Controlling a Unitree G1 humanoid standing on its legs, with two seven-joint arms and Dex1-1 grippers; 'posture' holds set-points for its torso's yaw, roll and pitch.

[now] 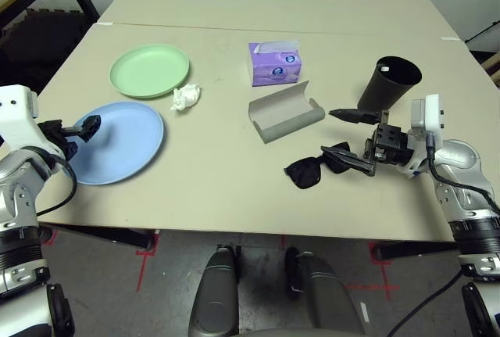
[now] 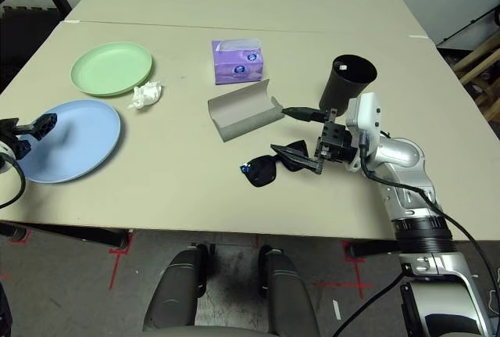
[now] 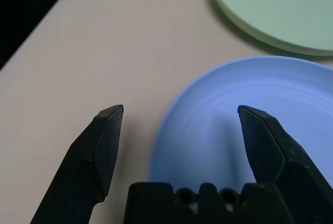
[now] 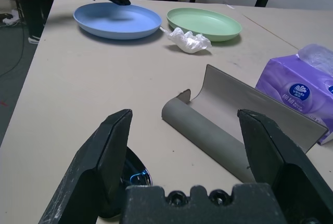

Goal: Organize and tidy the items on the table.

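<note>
My left gripper's fingers are hovering above the blue plate's rim and would miss it if they closed now, so the gripper needs to go lower first.
A pale green plate [image 1: 149, 70] and a light blue plate [image 1: 117, 141] lie at the table's left, with a crumpled white tissue wad [image 1: 186, 97] beside them. My left gripper [image 1: 82, 128] hovers open at the blue plate's left rim [image 3: 234, 146], one finger over the plate and one over the bare table [image 3: 104, 37]. An open grey glasses case [image 1: 285, 110] lies mid-table. Black sunglasses [image 1: 316, 166] lie in front of it. My right gripper [image 1: 332, 134] is open just right of the sunglasses [image 4: 127, 174], pointing at the case [image 4: 229, 115]. Behind it stands a black cup [image 1: 388, 84] with a small white speck inside.
A purple tissue box [image 1: 274, 63] stands behind the case. A thin seam [image 1: 234, 28] crosses the table further back. The front edge [image 1: 234, 231] runs close below the sunglasses and the blue plate. Bare tabletop lies between the blue plate and the sunglasses.
</note>
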